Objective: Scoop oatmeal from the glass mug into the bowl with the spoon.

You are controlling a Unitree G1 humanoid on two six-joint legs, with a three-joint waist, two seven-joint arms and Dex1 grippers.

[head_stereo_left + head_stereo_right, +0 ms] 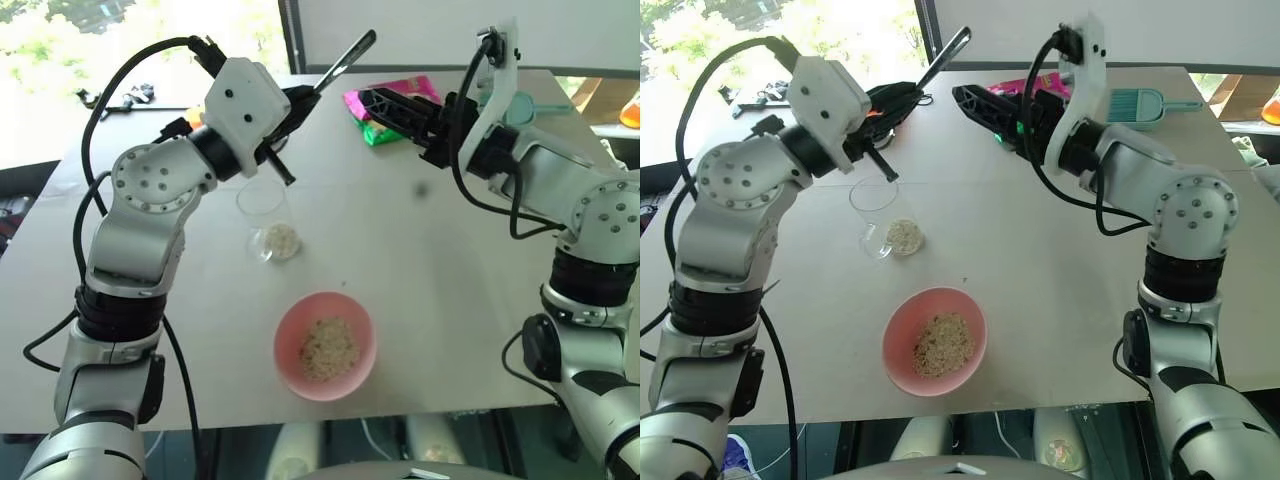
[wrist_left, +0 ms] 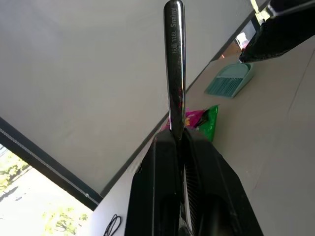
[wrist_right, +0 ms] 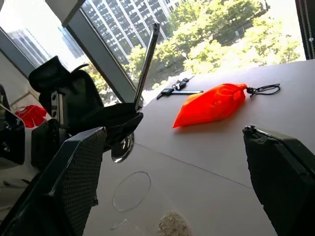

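The robot's left fingers cover the spoon just above the spoon's bowl, so the right gripper will next take the spoon by its free upper handle (image 1: pixel 346 63) (image 3: pixel 147 61).
My left gripper (image 1: pixel 300 100) is raised above the table's far side and shut on the spoon (image 1: pixel 345 62). The silver handle sticks up and away past the fingers (image 2: pixel 157 182). Its oval bowl (image 3: pixel 122 147) hangs below the grip. Under that hand stands the glass mug (image 1: pixel 262 205) with oatmeal (image 1: pixel 281 241) at its bottom. Nearer me sits the pink bowl (image 1: pixel 284 345), holding a heap of oatmeal (image 1: pixel 328 348). My right gripper (image 1: pixel 975 112) is open and empty. It hangs level to the right of the spoon and points towards it.
A teal plastic scoop (image 1: pixel 1135 105) and pink and green packets (image 1: pixel 395 110) lie at the table's far right. An orange bag (image 3: pixel 211 103) and black cable pieces (image 3: pixel 177 86) lie at the far left, near the window. The table edge runs just in front of the bowl.
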